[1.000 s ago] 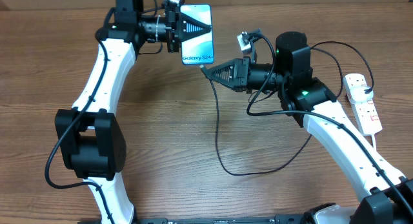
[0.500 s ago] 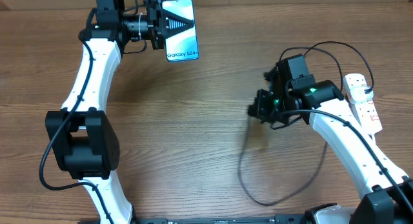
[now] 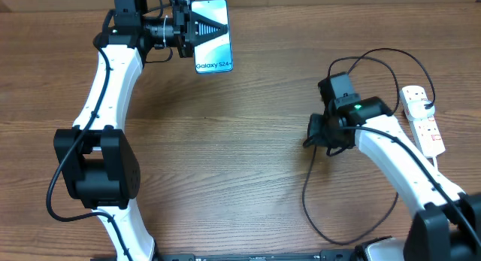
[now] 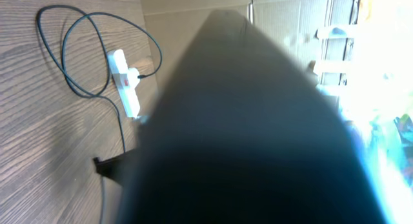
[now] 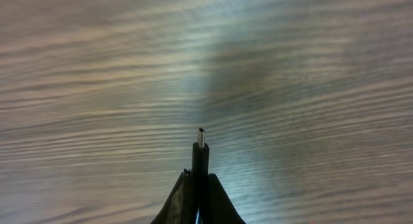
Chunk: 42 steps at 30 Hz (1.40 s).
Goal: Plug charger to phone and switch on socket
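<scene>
The plug stays in my right gripper until I have lowered it about 8 cm and moved it about 2 cm back toward my base, as its tip faces the table but is still above it. It's too early to let go of the plug.
The phone (image 3: 214, 62), with its blue "Galaxy S24+" screen up, is held off the table at the back left, and my left gripper (image 3: 214, 28) is shut on its upper part. In the left wrist view the phone (image 4: 245, 133) is a dark blur that hides the fingers. My right gripper (image 5: 200, 182) points down at the table and is shut on the charger's plug tip (image 5: 201, 146), which sticks out past the fingertips. The charger's black cable (image 3: 307, 204) loops down toward the front edge. The white socket (image 3: 422, 118) lies at the far right.
The right arm's wrist (image 3: 334, 118) stands over the table right of centre. The charger's cable also loops behind it toward the socket (image 4: 126, 82). The wooden table (image 3: 225, 163) stretches between the two arms. Cardboard boxes stand beyond the table in the left wrist view.
My right gripper has pulled away from the phone to the right and turned downward, taking the plug tip and cable with it. The left arm has shifted the phone to the left.
</scene>
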{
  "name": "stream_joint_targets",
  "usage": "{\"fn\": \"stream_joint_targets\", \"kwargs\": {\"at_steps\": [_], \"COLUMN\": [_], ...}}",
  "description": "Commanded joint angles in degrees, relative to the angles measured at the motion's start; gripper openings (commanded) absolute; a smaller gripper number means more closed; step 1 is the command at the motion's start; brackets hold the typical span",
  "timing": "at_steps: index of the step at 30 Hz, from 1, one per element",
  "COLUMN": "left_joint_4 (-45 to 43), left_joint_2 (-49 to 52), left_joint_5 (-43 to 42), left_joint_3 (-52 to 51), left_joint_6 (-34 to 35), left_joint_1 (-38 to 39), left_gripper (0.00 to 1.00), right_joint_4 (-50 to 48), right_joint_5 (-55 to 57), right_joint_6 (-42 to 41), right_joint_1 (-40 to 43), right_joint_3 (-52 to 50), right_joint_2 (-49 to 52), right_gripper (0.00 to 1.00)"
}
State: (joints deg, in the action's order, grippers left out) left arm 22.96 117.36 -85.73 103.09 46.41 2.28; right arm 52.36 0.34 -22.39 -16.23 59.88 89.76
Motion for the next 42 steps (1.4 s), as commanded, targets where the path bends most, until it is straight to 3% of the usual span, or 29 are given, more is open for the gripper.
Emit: {"fn": "stream_joint_targets", "kwargs": {"at_steps": [1, 16, 17, 19, 24, 30, 36, 42], "left_joint_4": [0.0, 0.0, 0.0, 0.0, 0.0, 0.0, 0.0, 0.2], "left_joint_2": [0.4, 0.4, 0.4, 0.4, 0.4, 0.4, 0.4, 0.4], "left_joint_5": [-2.4, -2.4, -2.4, -2.4, -2.4, -2.4, -2.4, -2.4], "left_joint_3": [0.3, 0.3, 0.3, 0.3, 0.3, 0.3, 0.3, 0.3], "left_joint_6": [-1.5, -1.4, -1.4, -1.4, -1.4, -1.4, -1.4, -1.4], "left_joint_1": [1.0, 2.0, 2.0, 2.0, 2.0, 2.0, 2.0, 2.0], "left_gripper": [0.04, 0.04, 0.04, 0.04, 0.04, 0.04, 0.04, 0.04], "right_joint_4": [-2.5, -14.2, -14.3, -14.4, -14.4, -14.6, -14.5, -14.4], "right_joint_5": [2.6, 2.6, 2.6, 2.6, 2.6, 2.6, 2.6, 2.6], "right_joint_6": [0.3, -0.1, -0.1, -0.1, -0.1, -0.1, -0.1, -0.1], "right_joint_1": [0.1, 0.1, 0.1, 0.1, 0.1, 0.1, 0.1, 0.1], "right_joint_3": [-4.5, -12.9, -12.9, -12.9, -12.9, -12.9, -12.9, -12.9], "right_joint_2": [1.6, 9.6, 10.1, 10.5, 10.5, 10.5, 10.5, 10.5], "right_gripper": [0.04, 0.04, 0.07, 0.29, 0.34, 0.34, 0.19, 0.18]}}
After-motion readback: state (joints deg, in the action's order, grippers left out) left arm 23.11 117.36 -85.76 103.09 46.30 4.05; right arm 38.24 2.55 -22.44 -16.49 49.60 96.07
